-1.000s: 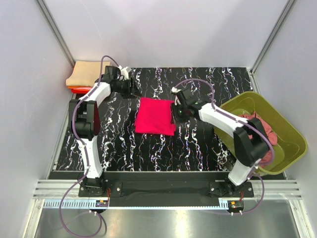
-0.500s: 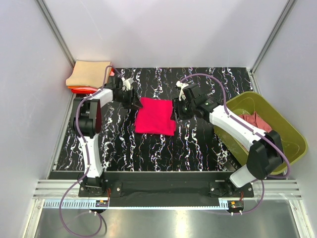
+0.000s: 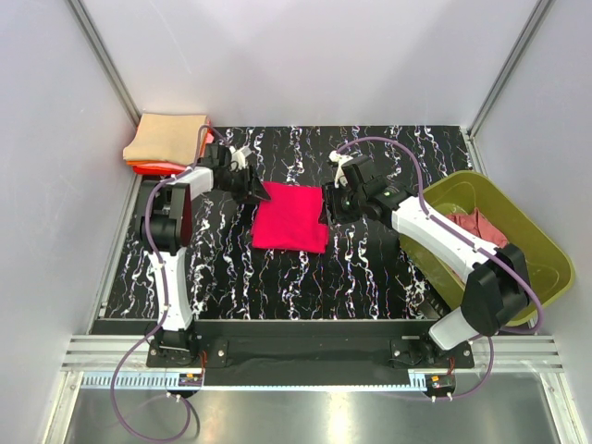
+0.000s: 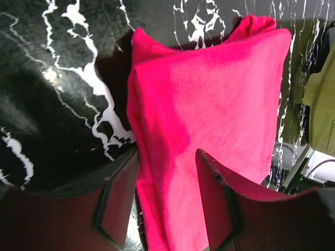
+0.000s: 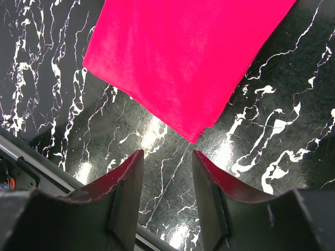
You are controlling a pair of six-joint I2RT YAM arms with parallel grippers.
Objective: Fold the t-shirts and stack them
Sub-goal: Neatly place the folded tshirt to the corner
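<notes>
The left gripper picks up the crimson-pink t-shirt across its folded edge facing the stack [image 3: 262, 200] [image 4: 151, 156] next, to stack it still folded.
A bright crimson-pink t-shirt [image 3: 289, 217], folded to a rectangle, lies flat mid-table. My left gripper [image 3: 254, 190] is at its far left corner. In the left wrist view the gripper [image 4: 166, 201] is open, its fingers [image 4: 118, 201] straddling the shirt's [image 4: 209, 104] folded left edge. My right gripper [image 3: 326, 208] is at the shirt's right edge. In the right wrist view it [image 5: 166, 196] is open and empty over bare table, with a corner of the shirt [image 5: 183, 57] just ahead of the fingertips.
A stack of folded shirts sits at the back left corner, tan on top [image 3: 166, 137] and orange-red [image 3: 148, 168] beneath. An olive-green tub [image 3: 541, 245] stands at the right and holds a dusty rose shirt [image 3: 476, 227]. Grey walls enclose the black marbled table [image 3: 277, 277].
My left gripper has moved right and nearer, from the back of the table to the shirt's far left corner. My right arm has lifted, its gripper staying at the shirt's right edge.
</notes>
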